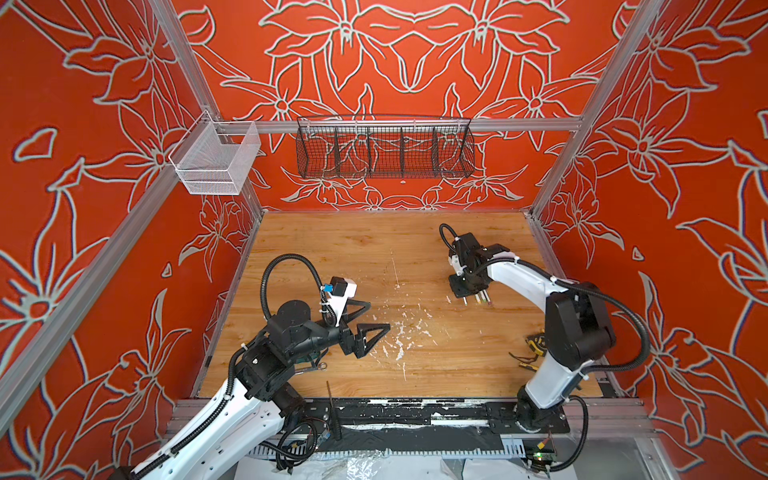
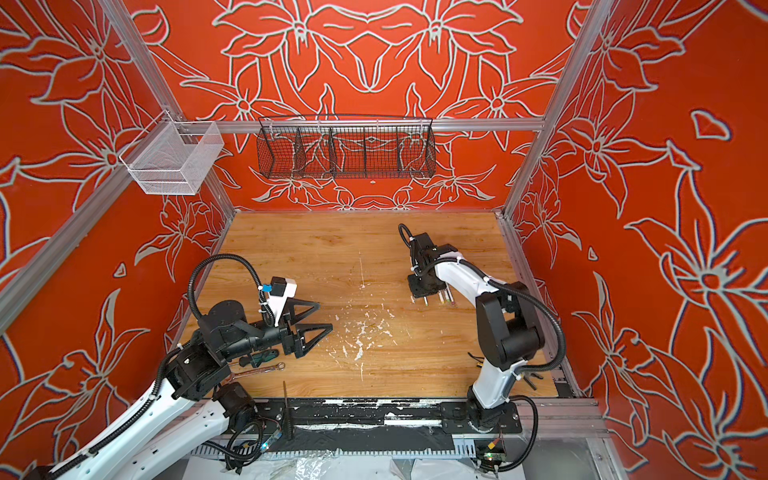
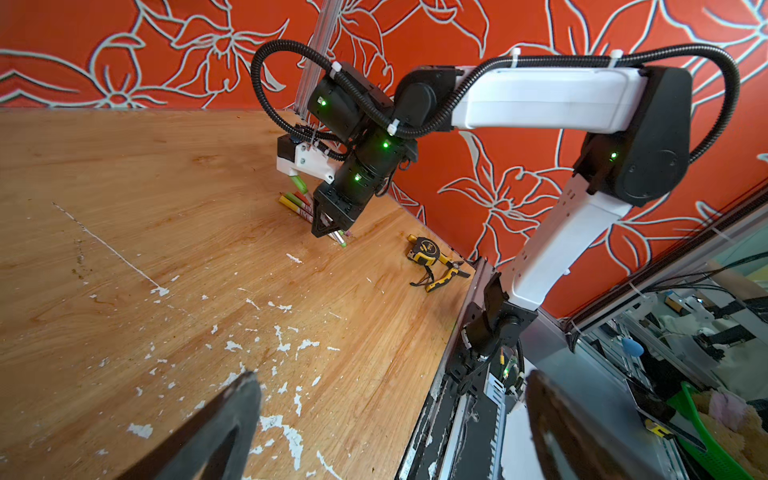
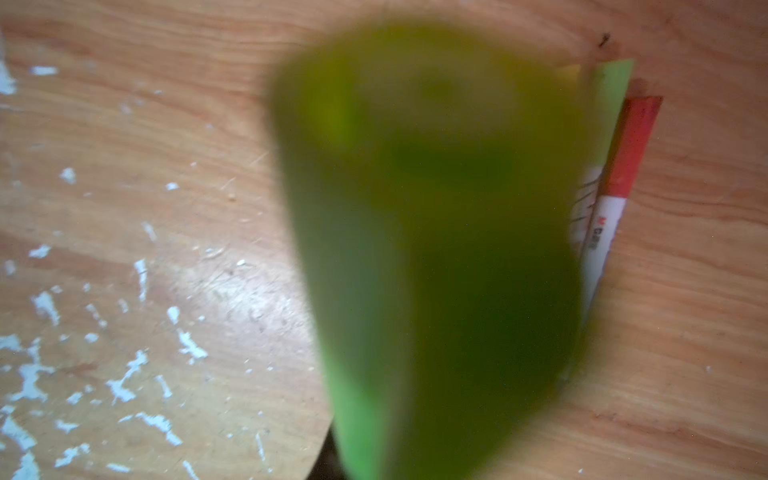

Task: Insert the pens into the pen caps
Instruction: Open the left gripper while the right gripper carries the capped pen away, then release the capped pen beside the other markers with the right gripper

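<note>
The robot's right gripper should keep its hold on the green pen (image 3: pixel 341 242), and first lower it about 4 cm and move it about 3 cm outward before letting go. The pen's cap is raised, so the pen would tip over short of the other pens if the gripper opened now.
My right gripper (image 1: pixel 470 296) (image 3: pixel 333 232) points down at the table and is shut on a green pen (image 3: pixel 341 242). That pen's green cap (image 4: pixel 428 249) rises towards the wrist camera and fills the right wrist view as a blur, hiding the jaws. Beside it lie other pens (image 3: pixel 296 205) (image 1: pixel 482 299) side by side. They have white barrels (image 4: pixel 598 237), and a green cap (image 4: pixel 613 95), a red cap (image 4: pixel 636 145) and a yellow cap (image 3: pixel 286 202) sit on them. My left gripper (image 1: pixel 378 316) (image 2: pixel 325 316) (image 3: pixel 392 376) hovers open and empty over the table's left side, well apart from the pens.
A yellow tape measure (image 3: pixel 424 248) and yellow-handled pliers (image 3: pixel 445 274) lie near the right arm's base. A green-handled screwdriver (image 2: pixel 262 356) and a silver wrench (image 2: pixel 257 371) lie under the left arm. A black wire basket (image 1: pixel 384 149) hangs on the back rail and a white basket (image 1: pixel 216 160) on the left wall's rail.
</note>
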`<state>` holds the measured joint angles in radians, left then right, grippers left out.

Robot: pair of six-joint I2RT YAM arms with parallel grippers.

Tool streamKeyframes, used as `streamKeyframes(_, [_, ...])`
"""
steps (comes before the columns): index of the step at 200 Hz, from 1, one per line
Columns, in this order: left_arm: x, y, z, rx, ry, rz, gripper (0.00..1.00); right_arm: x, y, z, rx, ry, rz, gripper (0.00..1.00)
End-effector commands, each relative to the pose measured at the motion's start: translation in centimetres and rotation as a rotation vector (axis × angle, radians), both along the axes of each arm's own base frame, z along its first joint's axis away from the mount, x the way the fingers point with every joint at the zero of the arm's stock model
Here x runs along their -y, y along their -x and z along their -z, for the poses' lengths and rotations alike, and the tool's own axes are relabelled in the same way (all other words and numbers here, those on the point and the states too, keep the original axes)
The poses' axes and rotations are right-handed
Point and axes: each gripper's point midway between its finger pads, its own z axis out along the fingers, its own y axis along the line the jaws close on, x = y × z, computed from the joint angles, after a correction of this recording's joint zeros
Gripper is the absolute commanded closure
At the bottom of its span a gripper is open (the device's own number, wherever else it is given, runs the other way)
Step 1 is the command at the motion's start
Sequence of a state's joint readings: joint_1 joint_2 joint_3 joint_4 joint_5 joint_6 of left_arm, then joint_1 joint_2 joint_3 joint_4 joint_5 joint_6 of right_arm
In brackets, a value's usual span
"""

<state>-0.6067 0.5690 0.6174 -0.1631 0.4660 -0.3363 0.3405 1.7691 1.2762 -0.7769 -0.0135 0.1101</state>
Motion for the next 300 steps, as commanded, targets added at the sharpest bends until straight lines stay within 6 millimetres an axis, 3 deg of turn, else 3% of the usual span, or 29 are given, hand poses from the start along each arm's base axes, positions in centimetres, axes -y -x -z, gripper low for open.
streamKeyframes(1, [-0.3,-0.1,-0.9,0.023,0.001,-0.014,0.03,1.8,-0.4,1.0,-0.049,0.087,-0.014,0.99])
streamKeyframes(13, [-0.4,-0.2,-0.9,0.026,0.0,-0.021,0.03,2.3,-0.8,1.6,-0.058,0.118,-0.01,0.93])
streamKeyframes(66, [0.0,-0.8,-0.7,0.014,-0.019,-0.02,0.03,4.2,-1.8,3.1,-0.094,0.221,-0.002,0.88])
streamKeyframes(78, [0.2,-0.9,-0.5,0.005,-0.026,-0.015,0.03,4.4,-1.9,3.2,-0.095,0.223,-0.001,0.83])
streamKeyframes(109, [0.2,-1.4,0.0,-0.004,-0.038,-0.03,0.03,4.6,-2.2,2.9,-0.088,0.235,-0.002,0.67])
streamKeyframes(152, [-0.9,-3.0,0.9,-0.022,-0.085,-0.142,0.03,4.2,-2.7,0.4,-0.034,0.203,-0.004,0.57])
streamKeyframes(185, [-3.7,-6.8,3.5,-0.073,-0.229,-0.386,0.03,4.1,-3.1,-2.4,0.06,0.175,-0.012,0.43])
streamKeyframes(203, [-5.5,-9.0,5.1,-0.105,-0.332,-0.516,0.03,4.1,-3.2,-3.1,0.113,0.162,-0.022,0.03])
streamKeyframes(254, [-13.4,-14.8,8.0,-0.14,-0.479,-0.894,0.03,4.2,-3.6,-5.1,0.358,0.118,-0.023,0.03])
streamKeyframes(258, [-14.0,-15.3,9.2,-0.159,-0.509,-0.912,0.03,4.3,-3.7,-5.1,0.38,0.119,-0.023,0.03])
streamKeyframes(300, [-21.8,-17.2,13.2,-0.201,-0.604,-1.151,0.03,6.0,-4.1,-5.3,0.622,0.167,-0.003,0.03])
